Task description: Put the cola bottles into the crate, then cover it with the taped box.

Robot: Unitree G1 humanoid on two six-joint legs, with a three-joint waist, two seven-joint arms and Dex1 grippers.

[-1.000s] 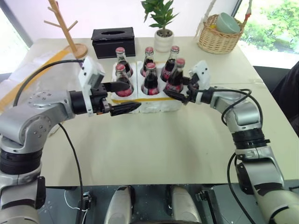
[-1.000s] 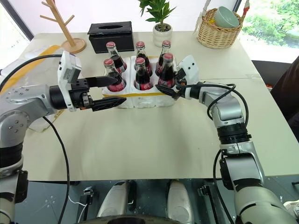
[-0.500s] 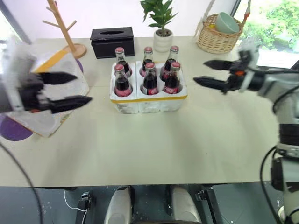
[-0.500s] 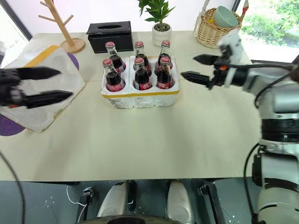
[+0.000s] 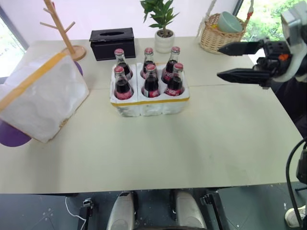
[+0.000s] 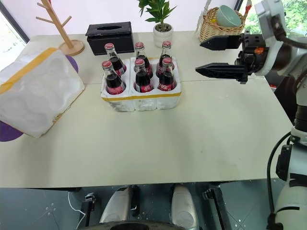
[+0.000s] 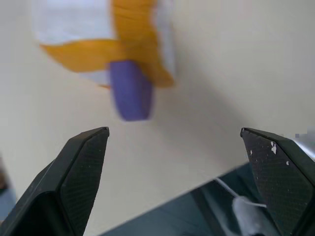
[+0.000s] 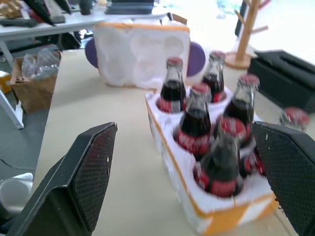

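The foam box (image 5: 44, 98) is too wide for the fingers. My left gripper takes hold of the box by its narrow purple tab (image 5: 12, 134) next, to cover the crate.
Several cola bottles (image 5: 149, 76) with red caps stand upright in the wells of the crate (image 5: 152, 104), a low white foam tray with one yellow band, mid-table. The taped box (image 5: 41, 96) lies tilted on its side at the table's left edge, its hollow side showing in the right wrist view (image 8: 142, 54). My right gripper (image 5: 219, 62) hangs open and empty above the table, to the right of the crate, fingers pointing left toward it. My left gripper (image 7: 172, 132) is open and empty over the table's edge near a blurred corner of the taped box (image 7: 98, 29).
A black tissue box (image 5: 114, 42), a wooden mug tree (image 5: 64, 28), a potted plant (image 5: 163, 28) and a wicker basket (image 5: 218, 40) holding a green bowl line the far edge. A purple handle (image 5: 12, 135) sticks out from each end of the taped box.
Both grippers have pulled away from the crate. The left one swung far out to the left and left the head views; the right one rose and drew back to the right. Bottles stayed put.
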